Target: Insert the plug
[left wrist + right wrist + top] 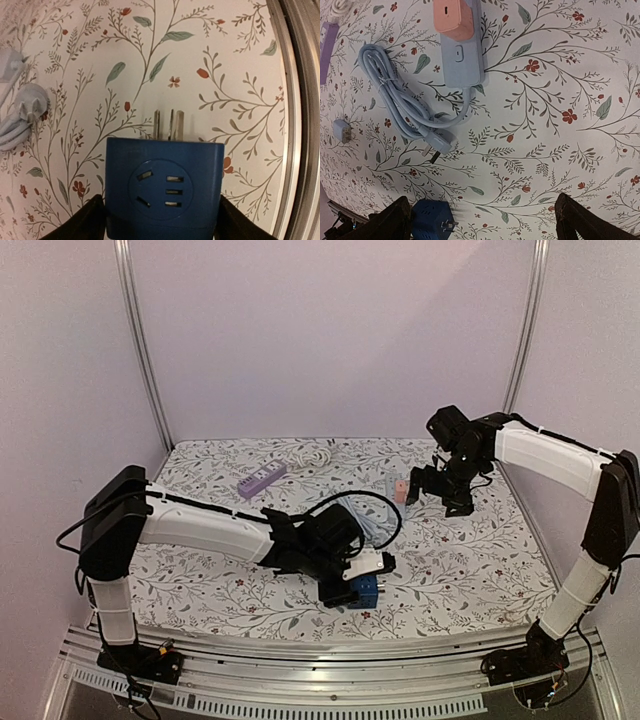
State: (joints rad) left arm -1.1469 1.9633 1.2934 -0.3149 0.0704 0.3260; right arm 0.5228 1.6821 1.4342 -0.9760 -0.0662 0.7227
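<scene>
The right gripper should next grab the light-blue power strip across its sides, at its cable end by the pink adapter, so sockets stay free for the blue plug to go in.
The plug is a blue cube adapter [165, 187] with metal prongs [169, 125] pointing away from the wrist camera and sockets on its upper face. My left gripper [160, 212] has a black finger against each side of it, shut on the cube. From above, the blue plug [356, 589] sits low over the flowered cloth near the front centre, in my left gripper [358, 583]. My right gripper [436, 496] hovers open at the back right, nothing between its fingers. In the right wrist view the blue plug [431, 219] is by the left finger of that gripper [484, 210].
A light-blue power strip [462, 55] carries a pink adapter [452, 17]; its coiled cable [395, 100] ends in a loose plug [437, 145]. A small grey charger [341, 131] lies to the left. A purple power strip [262, 478] and white cord [312, 455] lie at the back.
</scene>
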